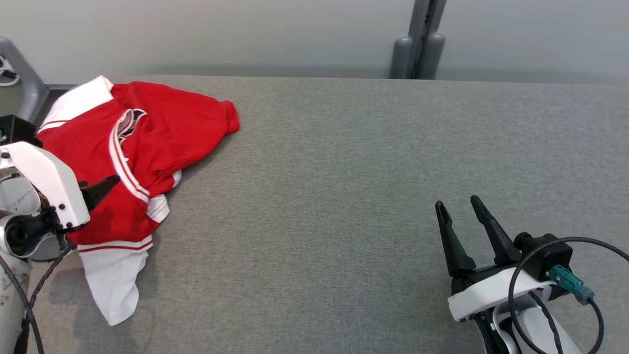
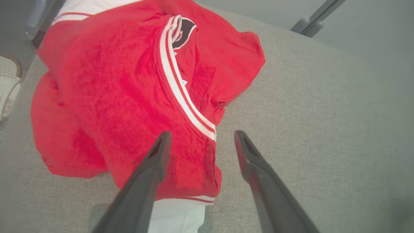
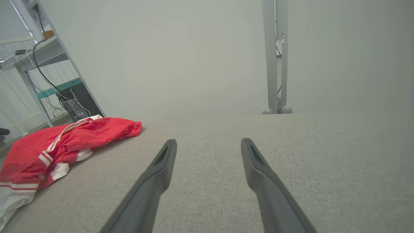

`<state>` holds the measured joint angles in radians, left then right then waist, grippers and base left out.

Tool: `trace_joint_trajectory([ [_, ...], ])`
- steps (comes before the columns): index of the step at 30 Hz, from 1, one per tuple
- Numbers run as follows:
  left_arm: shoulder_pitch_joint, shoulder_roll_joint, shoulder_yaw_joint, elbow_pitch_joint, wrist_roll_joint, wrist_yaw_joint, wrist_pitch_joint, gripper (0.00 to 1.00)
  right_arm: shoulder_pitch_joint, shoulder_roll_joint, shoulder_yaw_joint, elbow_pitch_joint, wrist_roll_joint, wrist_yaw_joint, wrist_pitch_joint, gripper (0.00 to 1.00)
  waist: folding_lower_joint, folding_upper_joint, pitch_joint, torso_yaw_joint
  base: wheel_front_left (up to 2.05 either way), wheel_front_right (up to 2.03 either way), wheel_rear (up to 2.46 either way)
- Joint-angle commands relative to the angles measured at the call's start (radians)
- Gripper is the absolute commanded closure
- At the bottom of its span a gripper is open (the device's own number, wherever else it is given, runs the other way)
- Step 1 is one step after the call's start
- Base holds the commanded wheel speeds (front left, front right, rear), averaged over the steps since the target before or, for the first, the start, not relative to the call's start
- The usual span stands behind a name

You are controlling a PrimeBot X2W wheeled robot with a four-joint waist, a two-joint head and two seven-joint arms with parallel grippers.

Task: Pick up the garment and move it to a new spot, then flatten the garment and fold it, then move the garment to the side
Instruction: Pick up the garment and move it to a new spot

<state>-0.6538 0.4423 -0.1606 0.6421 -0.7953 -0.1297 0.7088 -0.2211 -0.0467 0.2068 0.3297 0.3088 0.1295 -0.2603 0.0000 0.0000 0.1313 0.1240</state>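
My left gripper takes hold of the garment by the striped trim point(image 1: 136, 188) next, which makes a loose edge over the crumpled red cloth point(image 1: 88, 153).
The garment point(image 1: 142, 142) is a red jersey with white sleeves and white stripes, lying crumpled at the far left of the grey table point(image 1: 344, 196). My left gripper point(image 2: 200, 137) hovers open just above the jersey's near red edge point(image 2: 129, 97), nothing between its fingers; in the head view one dark fingertip point(image 1: 105, 186) shows over the red cloth. My right gripper point(image 1: 459, 206) stands open at the lower right, far from the garment point(image 3: 64, 142), and holds nothing.
A grey post point(image 1: 420, 44) rises behind the table's back edge. Shelving with cables point(image 3: 48, 74) stands off the left end. A grey frame point(image 1: 22, 73) sits at the far left corner. The garment's white sleeve point(image 1: 115, 280) lies close to the table's front-left edge.
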Motion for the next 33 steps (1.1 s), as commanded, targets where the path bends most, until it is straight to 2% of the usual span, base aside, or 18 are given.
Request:
trace_joint_trajectory([
  [1, -0.025, 0.02, -0.018, 0.034, -0.013, -0.001, 0.039, 0.0, -0.015, -0.007, 0.001, -0.003, 0.005, 0.002, -0.006, 0.0, 0.0, 0.0, 0.029, -0.052, 0.0, 0.0, 0.0],
  [11, -0.045, 0.042, -0.074, 0.134, -0.034, -0.001, 0.133, 0.0, -0.036, -0.007, 0.008, -0.01, 0.007, 0.002, -0.006, 0.0, 0.0, 0.0, 0.054, -0.124, 0.0, 0.0, 0.0],
  [19, -0.072, 0.07, -0.106, 0.228, 0.004, 0.019, 0.151, 0.0, -0.051, -0.007, 0.014, -0.011, 0.006, 0.002, -0.006, 0.0, 0.0, 0.0, 0.081, -0.164, 0.0, 0.0, 0.0],
  [20, -0.077, 0.071, -0.106, 0.236, 0.003, 0.02, 0.151, 0.07, -0.052, -0.007, 0.013, -0.012, 0.008, 0.002, -0.006, 0.0, 0.0, 0.0, 0.082, -0.168, 0.0, 0.0, 0.0],
  [21, -0.082, 0.071, -0.105, 0.245, 0.002, 0.02, 0.15, 0.55, -0.051, -0.007, 0.012, -0.014, 0.009, 0.002, -0.006, 0.0, 0.0, 0.0, 0.083, -0.171, 0.0, 0.0, 0.0],
  [23, -0.085, 0.074, -0.103, 0.262, 0.002, 0.024, 0.145, 1.0, -0.049, -0.007, 0.011, -0.015, 0.009, 0.002, -0.006, 0.0, 0.0, 0.0, 0.084, -0.176, 0.0, 0.0, 0.0],
  [33, -0.093, 0.063, -0.118, 0.302, -0.013, 0.009, 0.133, 1.0, -0.034, -0.007, 0.01, -0.007, 0.009, 0.002, -0.006, 0.0, 0.0, 0.0, 0.059, -0.174, 0.0, 0.0, 0.0],
])
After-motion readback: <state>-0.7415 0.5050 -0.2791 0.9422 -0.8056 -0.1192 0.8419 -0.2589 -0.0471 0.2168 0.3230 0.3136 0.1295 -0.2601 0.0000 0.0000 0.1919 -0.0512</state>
